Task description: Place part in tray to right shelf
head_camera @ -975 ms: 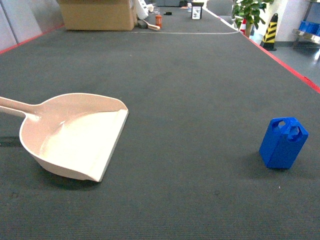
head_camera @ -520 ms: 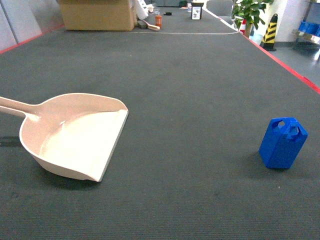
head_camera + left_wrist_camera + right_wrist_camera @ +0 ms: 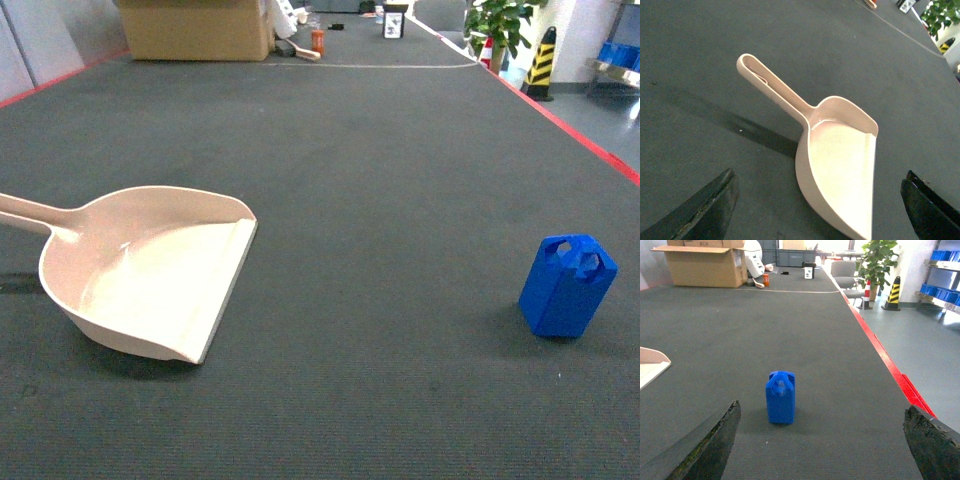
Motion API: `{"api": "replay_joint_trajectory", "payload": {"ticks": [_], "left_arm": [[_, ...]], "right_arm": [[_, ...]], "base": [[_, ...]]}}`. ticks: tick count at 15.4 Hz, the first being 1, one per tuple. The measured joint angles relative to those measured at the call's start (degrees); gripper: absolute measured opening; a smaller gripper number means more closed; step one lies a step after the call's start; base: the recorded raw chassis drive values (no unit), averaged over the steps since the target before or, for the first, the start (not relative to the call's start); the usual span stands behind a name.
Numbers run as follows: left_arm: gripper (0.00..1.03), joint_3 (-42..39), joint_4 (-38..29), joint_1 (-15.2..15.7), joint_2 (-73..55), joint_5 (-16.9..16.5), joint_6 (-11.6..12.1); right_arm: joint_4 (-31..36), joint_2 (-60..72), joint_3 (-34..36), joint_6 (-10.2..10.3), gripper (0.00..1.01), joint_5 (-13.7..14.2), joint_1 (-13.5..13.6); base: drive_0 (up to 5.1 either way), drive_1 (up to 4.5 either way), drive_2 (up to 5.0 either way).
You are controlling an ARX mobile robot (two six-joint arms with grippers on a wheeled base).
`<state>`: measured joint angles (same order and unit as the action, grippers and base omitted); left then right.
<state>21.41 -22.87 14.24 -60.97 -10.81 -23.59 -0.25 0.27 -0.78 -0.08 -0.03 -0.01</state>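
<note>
The left gripper should next grab the beige tray by its long handle, opposite the open scoop, to carry the blue part in the tray.
The part, a small bright-blue block with a handle loop on top, stands upright on the dark carpet at the right. The beige tray lies flat at the left, its handle pointing left and its flat lip facing the part. In the left wrist view my left gripper hovers open above the tray, holding nothing. My right gripper is open and empty; the part stands ahead of it, nearer its left finger. Neither gripper shows in the head view. The right shelf shows at the top right of the head view.
A red tape line marks the carpet's right edge. At the far end stand a cardboard box, a potted plant and a striped cone. The right shelf with blue crates is beyond the right edge.
</note>
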Motion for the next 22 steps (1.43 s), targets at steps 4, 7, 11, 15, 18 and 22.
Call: {"api": "replay_joint_trajectory", "payload": {"ticks": [4, 7, 11, 15, 18, 22], "left_arm": [[0.98, 2.86, -5.84, 0.66, -8.39, -2.47, -6.05], [0.98, 6.43, -18.60, 1.44, -26.67, -5.90, -17.09], [0.98, 14.32, -28.96, 2.14, -43.60, -9.14, -24.17], [0.98, 24.59, -27.71, 1.18, -52.39, -7.91, -27.17], [0.98, 32.26, -25.83, 1.11, -58.62, -7.21, -28.52], [0.82, 40.87, -26.23, 1.14, -65.20, -5.29, -32.17]], "right_arm": [[-0.02, 0.00, 0.00, 0.02, 0.98, 0.00, 0.00], [0.00, 0.00, 0.00, 0.02, 0.98, 0.00, 0.00], [0.00, 0.00, 0.00, 0.02, 0.98, 0.00, 0.00], [-0.02, 0.00, 0.00, 0.02, 0.98, 0.00, 0.00], [0.00, 0.00, 0.00, 0.02, 0.98, 0.00, 0.00], [-0.02, 0.00, 0.00, 0.02, 0.98, 0.00, 0.00]], "base": [[0.0, 0.00, 0.0], [0.0, 0.00, 0.0], [0.0, 0.00, 0.0], [0.0, 0.00, 0.0], [0.0, 0.00, 0.0], [0.0, 0.00, 0.0]]}}
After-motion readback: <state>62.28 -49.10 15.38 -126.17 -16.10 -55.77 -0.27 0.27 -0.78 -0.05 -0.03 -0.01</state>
